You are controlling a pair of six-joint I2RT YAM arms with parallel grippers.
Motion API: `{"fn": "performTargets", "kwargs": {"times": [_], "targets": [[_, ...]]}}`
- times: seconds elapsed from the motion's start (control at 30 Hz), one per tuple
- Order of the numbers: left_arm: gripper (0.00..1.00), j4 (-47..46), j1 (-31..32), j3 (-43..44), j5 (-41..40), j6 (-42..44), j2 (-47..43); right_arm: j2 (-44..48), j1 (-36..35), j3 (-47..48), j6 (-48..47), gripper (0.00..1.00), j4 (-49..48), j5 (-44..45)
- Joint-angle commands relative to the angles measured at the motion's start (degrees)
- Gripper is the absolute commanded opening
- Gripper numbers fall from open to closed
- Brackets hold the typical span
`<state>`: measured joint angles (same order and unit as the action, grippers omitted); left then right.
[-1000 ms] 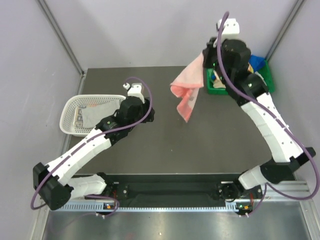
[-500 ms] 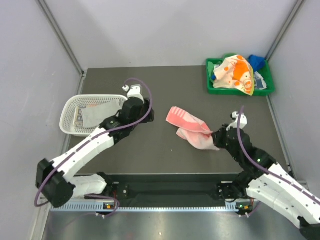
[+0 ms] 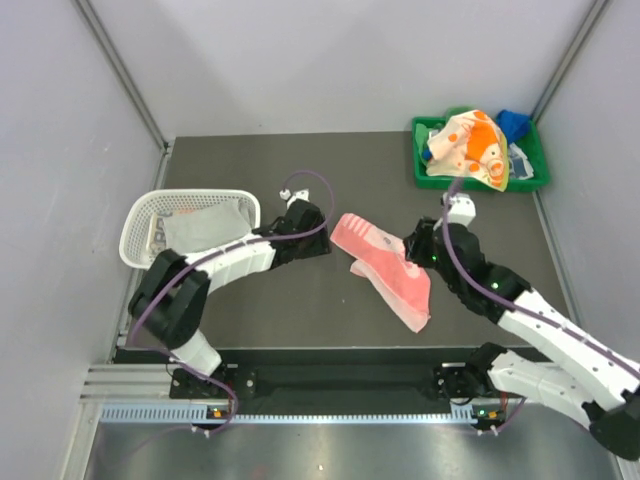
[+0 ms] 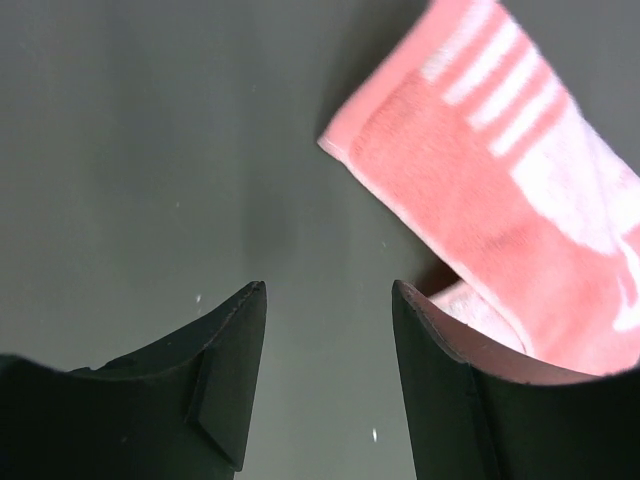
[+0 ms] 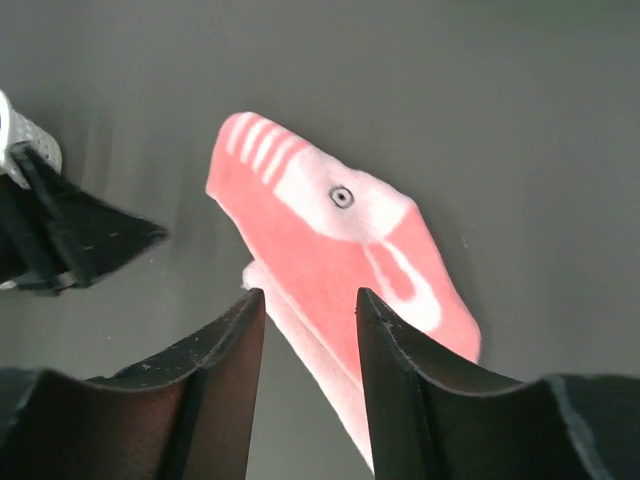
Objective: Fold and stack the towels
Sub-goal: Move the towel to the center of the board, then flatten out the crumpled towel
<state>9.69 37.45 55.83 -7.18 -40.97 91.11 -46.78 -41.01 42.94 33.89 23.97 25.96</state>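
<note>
The pink towel (image 3: 388,268) should next be grabbed by its striped-end corner (image 3: 336,237) with my left gripper, so that the crumpled towel can be spread out flat.
A pink towel (image 3: 388,268) with a striped rabbit face lies crumpled, partly doubled over, on the dark table, with nothing holding it. My right gripper (image 3: 411,250) hovers at its right edge; in the right wrist view the gripper (image 5: 308,300) is open above the towel (image 5: 330,250). My left gripper (image 3: 326,247) is open just left of the towel's back left end, and in its own view the towel (image 4: 500,200) reaches its right finger (image 4: 440,380). A grey-white towel (image 3: 206,226) rests in the basket. Orange-patterned (image 3: 472,146) and blue (image 3: 513,123) towels lie in the tray.
The white perforated basket (image 3: 136,232) stands at the table's left edge. The green tray (image 3: 420,170) sits in the back right corner. Grey walls close in the sides and back. The left gripper's fingers (image 5: 75,235) show at the left of the right wrist view.
My right arm swung down from beside the tray, laid the pink towel on the table and let go of it. The left arm reached right to the towel's edge.
</note>
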Motion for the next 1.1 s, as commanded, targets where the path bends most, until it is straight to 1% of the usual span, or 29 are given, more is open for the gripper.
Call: {"fn": "performTargets", "kwargs": {"times": [0.0, 0.03, 0.07, 0.13, 0.23, 0.37, 0.47, 0.77, 0.8, 0.83, 0.9, 0.93, 1.0, 1.03, 1.07], "targets": [[0.58, -7.7, -1.6, 3.7, 1.6, -4.6, 4.7, -5.8, -0.1, 3.8, -5.6, 0.41, -8.9, -3.5], [0.59, -8.0, -1.9, 4.9, 2.3, -3.9, 7.7, -7.5, 0.1, 5.4, -5.9, 0.41, -9.0, -4.0], [0.59, -7.1, -1.9, 7.9, 2.6, -3.4, 9.2, -10.4, 0.6, 6.1, -6.4, 0.4, -9.1, -5.2], [0.61, -5.9, -1.9, 11.6, 3.5, -2.7, 13.5, -12.5, 1.3, 7.2, -7.3, 0.39, -10.0, -6.2], [0.63, -6.4, -2.1, 13.2, 4.9, -2.8, 17.0, -14.0, 2.1, 6.8, -7.5, 0.39, -11.7, -8.0], [0.64, -6.9, -2.3, 14.2, 3.9, -2.2, 19.4, -13.4, 2.4, 5.8, -7.2, 0.39, -12.5, -9.0], [0.64, -3.9, -2.4, 17.1, 2.3, -0.3, 21.7, -12.6, 2.3, 4.5, -6.8, 0.39, -13.0, -9.5], [0.59, -3.3, -2.4, 19.1, 2.6, 3.6, 25.6, -11.1, 2.9, 1.4, -6.5, 0.39, -14.3, -10.5], [0.58, -3.5, -2.3, 19.1, 2.5, 3.8, 26.0, -11.1, 2.8, 1.1, -6.5, 0.39, -14.6, -10.6], [0.54, -3.8, -2.4, 19.0, 2.9, 4.1, 26.2, -11.0, 2.8, 0.9, -6.6, 0.39, -14.7, -10.7], [0.49, -2.9, -2.4, 20.0, 3.2, 4.4, 27.4, -11.0, 3.0, 0.5, -6.6, 0.39, -15.2, -11.1], [0.41, -2.8, -2.4, 20.3, 3.5, 4.6, 27.7, -11.1, 3.0, 0.3, -6.6, 0.38, -15.4, -11.2], [0.35, -2.7, -2.4, 20.5, 3.9, 4.7, 28.0, -11.1, 3.0, -0.2, -6.4, 0.38, -16.0, -11.6], [0.26, -2.6, -2.4, 20.5, 4.1, 4.7, 27.9, -11.1, 3.1, -0.6, -6.3, 0.39, -16.1, -11.6], [0.24, -2.4, -2.4, 20.5, 4.4, 4.7, 27.8, -11.1, 3.2, -0.7, -6.2, 0.38, -16.5, -11.9]]}}
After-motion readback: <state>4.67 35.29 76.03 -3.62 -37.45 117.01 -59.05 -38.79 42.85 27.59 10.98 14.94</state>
